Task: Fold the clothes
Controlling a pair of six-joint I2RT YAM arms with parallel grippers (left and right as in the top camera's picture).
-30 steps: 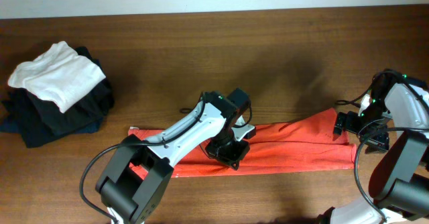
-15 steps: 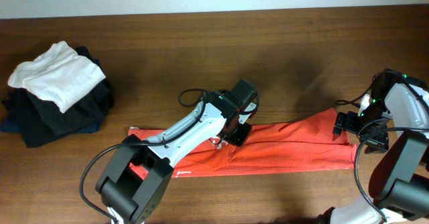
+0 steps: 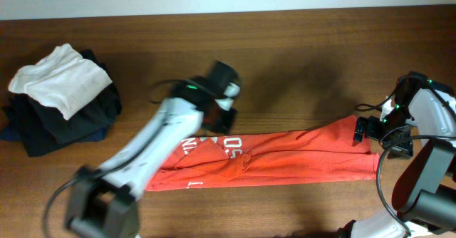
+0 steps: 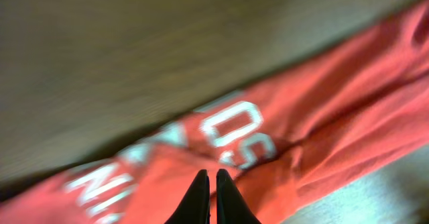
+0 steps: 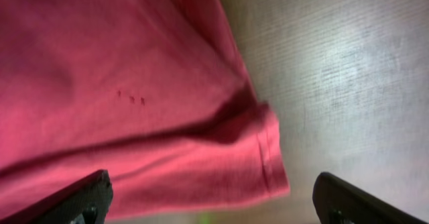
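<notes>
The plain end of the orange-red T-shirt (image 3: 299,159) should be folded toward the lettering, so next my right gripper should grip the T-shirt by the hemmed corner at that end.
The orange-red T-shirt (image 3: 299,159) lies as a long, narrow band along the front of the table, with white lettering (image 3: 214,149) showing at its left part. My left gripper (image 3: 216,120) is blurred by motion above the shirt's back edge. In the left wrist view the gripper (image 4: 209,175) is shut and empty over the shirt (image 4: 335,117) and its lettering (image 4: 234,127). My right gripper (image 3: 370,133) hovers at the shirt's right end. In the right wrist view the gripper (image 5: 213,187) is wide open, with the shirt's hemmed corner (image 5: 265,157) lying between the jaws.
A pile of folded clothes sits at the left of the table: a white garment (image 3: 60,78) on top of black ones (image 3: 68,127). Bare wood table (image 3: 299,60) lies behind the shirt. The front table edge is close below the shirt.
My left gripper has come off the shirt's middle and swung back and to the left, uncovering the white lettering. The shirt's left part has shifted. The right arm has not moved.
</notes>
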